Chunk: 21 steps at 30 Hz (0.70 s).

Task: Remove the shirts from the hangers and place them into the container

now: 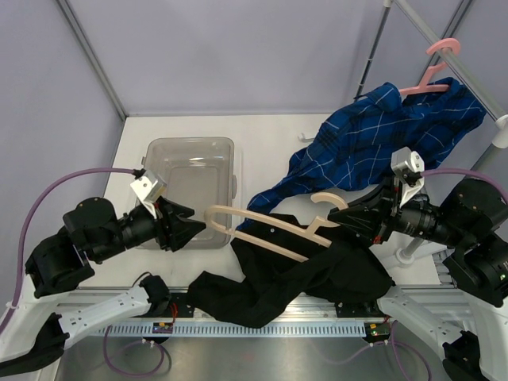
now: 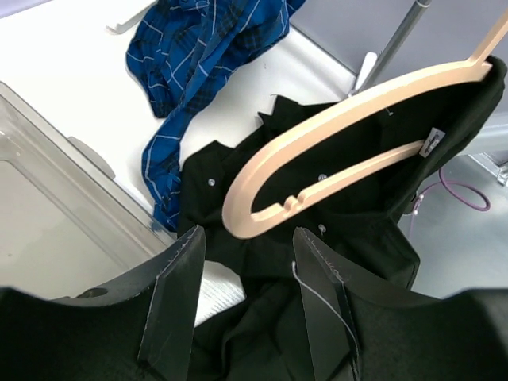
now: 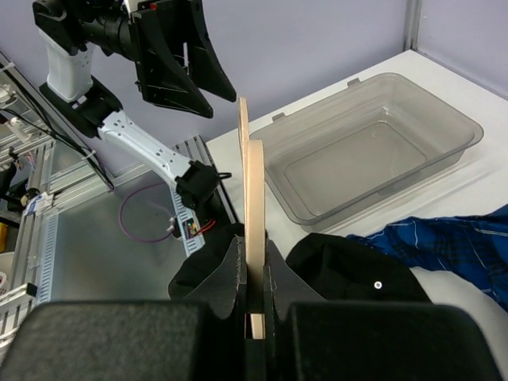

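My left gripper should next grab the beige hanger by its bare end (image 1: 210, 216) and leave its hook free, to take the black shirt (image 1: 294, 278) off.
The beige hanger (image 1: 238, 211) is held in the air over the table's front middle. My right gripper (image 1: 343, 222) is shut on it near its hook, the bar pinched edge-on between the fingers (image 3: 254, 182). The black shirt (image 1: 294, 278) hangs from the hanger's right part and slumps over the table's front edge; the hanger's left end is bare. My left gripper (image 1: 197, 226) stands open just short of that bare end (image 2: 238, 214), holding nothing. The blue checked shirt (image 1: 373, 135) drapes from the pink hanger (image 1: 432, 71) on the rack down onto the table. The container (image 1: 190, 151) is behind my left gripper.
The grey rack pole (image 1: 444, 44) runs across the back right, with its white post (image 1: 409, 246) beside my right arm. The blue shirt's tail (image 2: 163, 175) lies close to the container's right wall (image 2: 87, 198). The table's front edge rail (image 1: 262, 329) is below the black shirt.
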{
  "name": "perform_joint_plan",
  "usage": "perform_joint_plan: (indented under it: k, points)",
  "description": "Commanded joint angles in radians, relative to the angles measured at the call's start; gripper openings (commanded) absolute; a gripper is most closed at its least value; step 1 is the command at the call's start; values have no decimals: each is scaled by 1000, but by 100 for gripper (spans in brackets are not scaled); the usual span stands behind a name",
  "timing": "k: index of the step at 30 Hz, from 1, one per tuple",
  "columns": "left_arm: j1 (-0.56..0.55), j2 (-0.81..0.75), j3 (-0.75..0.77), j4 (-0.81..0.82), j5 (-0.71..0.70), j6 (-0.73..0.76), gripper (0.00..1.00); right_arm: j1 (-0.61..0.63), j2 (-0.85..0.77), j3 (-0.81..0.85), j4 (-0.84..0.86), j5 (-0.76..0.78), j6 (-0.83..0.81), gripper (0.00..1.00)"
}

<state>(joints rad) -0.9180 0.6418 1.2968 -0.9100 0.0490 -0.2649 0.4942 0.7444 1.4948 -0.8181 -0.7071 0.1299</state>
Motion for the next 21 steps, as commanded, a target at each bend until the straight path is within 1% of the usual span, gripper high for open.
perform_joint_plan:
  k: [1, 3, 8, 12, 13, 16, 17, 18, 20, 21]
  points:
    - [2, -10, 33, -12, -8, 42, 54, -5, -5, 39, -47, -94, -35, 0]
    - [2, -5, 27, -3, 15, 56, 54, -5, -7, 38, -49, -109, -32, 0]
    - [2, 4, -16, 60, 193, 95, 55, -5, -4, 44, -46, -144, -21, 0]
    - [2, -17, -56, 112, 310, 115, 56, -5, -2, 53, -52, -157, -26, 0]
    - [2, -24, -60, 131, 357, 119, 56, -5, 0, 56, -55, -161, -29, 0]
    - [2, -31, -65, 138, 403, 118, 55, -5, 0, 62, -59, -172, -32, 0]
    - [2, -28, -64, 137, 404, 116, 52, -5, 0, 67, -61, -183, -32, 0]
    - [2, -25, -60, 131, 402, 118, 41, -5, 0, 70, -61, -183, -32, 0]
    - [2, -21, -54, 126, 396, 115, 28, -5, -5, 71, -61, -192, -29, 0]
    - [2, -21, -54, 126, 390, 113, 21, -5, -7, 74, -65, -195, -32, 0]
